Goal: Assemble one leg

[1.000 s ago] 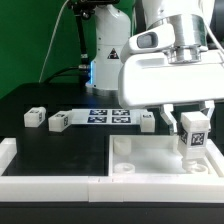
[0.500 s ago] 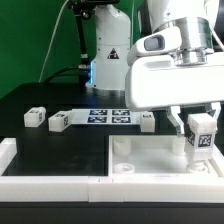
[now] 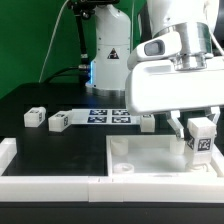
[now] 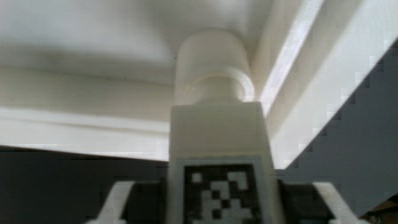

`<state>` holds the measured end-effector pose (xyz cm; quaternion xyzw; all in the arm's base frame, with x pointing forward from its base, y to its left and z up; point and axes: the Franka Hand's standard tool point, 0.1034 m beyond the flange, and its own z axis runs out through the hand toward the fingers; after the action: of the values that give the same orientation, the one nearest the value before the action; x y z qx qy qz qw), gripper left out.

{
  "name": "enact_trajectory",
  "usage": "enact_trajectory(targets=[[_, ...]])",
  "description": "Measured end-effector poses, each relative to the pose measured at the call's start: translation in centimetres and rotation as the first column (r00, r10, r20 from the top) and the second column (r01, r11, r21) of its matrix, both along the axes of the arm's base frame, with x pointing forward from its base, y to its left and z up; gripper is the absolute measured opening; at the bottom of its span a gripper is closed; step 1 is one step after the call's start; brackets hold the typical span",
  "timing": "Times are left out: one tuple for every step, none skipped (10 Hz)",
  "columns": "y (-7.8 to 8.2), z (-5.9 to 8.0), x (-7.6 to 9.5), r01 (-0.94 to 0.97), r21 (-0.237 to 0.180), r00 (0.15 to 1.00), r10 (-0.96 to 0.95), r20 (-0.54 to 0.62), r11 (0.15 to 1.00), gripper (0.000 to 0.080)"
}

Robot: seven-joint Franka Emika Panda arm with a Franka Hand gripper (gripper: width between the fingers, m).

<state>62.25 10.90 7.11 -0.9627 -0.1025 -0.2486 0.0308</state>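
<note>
The white leg's lower end stands in the corner of the white tabletop and the leg would remain standing, so it is time to release it now.
My gripper [image 3: 201, 124] is shut on a white leg [image 3: 200, 141] with a marker tag on its face. It holds the leg upright over the near right corner of the large white tray-like piece [image 3: 140, 160]. In the wrist view the leg [image 4: 219, 140] runs down between my fingers [image 4: 125, 200] toward the tray's corner [image 4: 107, 90]; its lower end is at or near the tray surface, and contact cannot be told. Three more legs lie on the black table: one [image 3: 35, 117], another [image 3: 57, 121] and a third [image 3: 147, 121].
The marker board [image 3: 108, 116] lies flat behind the tray between the loose legs. A white raised rim [image 3: 50, 180] runs along the table's front edge. The robot base [image 3: 108, 50] stands at the back against a green backdrop.
My gripper has carried the leg slightly toward the exterior view's right and slightly down, over the tray's near right corner.
</note>
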Motion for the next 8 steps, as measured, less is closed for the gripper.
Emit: enact_trajectory(targets=[[0.05, -0.07, 0.13, 0.002, 0.000, 1.000, -0.002, 0.019, 1.000, 0.0290], [0.12, -0.07, 0.33, 0.004, 0.000, 0.999, -0.004, 0.047, 1.000, 0.0290], [0.15, -0.08, 0.40, 0.005, 0.000, 0.998, -0.005, 0.060, 1.000, 0.0290], [0.15, -0.07, 0.40, 0.005, 0.000, 0.998, -0.005, 0.063, 1.000, 0.0290], [0.13, -0.08, 0.40, 0.005, 0.000, 0.998, -0.005, 0.063, 1.000, 0.0364], [0.12, -0.08, 0.41, 0.005, 0.000, 0.998, -0.005, 0.063, 1.000, 0.0364], [0.11, -0.08, 0.41, 0.005, 0.000, 0.998, -0.005, 0.063, 1.000, 0.0502], [0.11, -0.08, 0.41, 0.006, 0.000, 0.998, -0.005, 0.063, 1.000, 0.0622]])
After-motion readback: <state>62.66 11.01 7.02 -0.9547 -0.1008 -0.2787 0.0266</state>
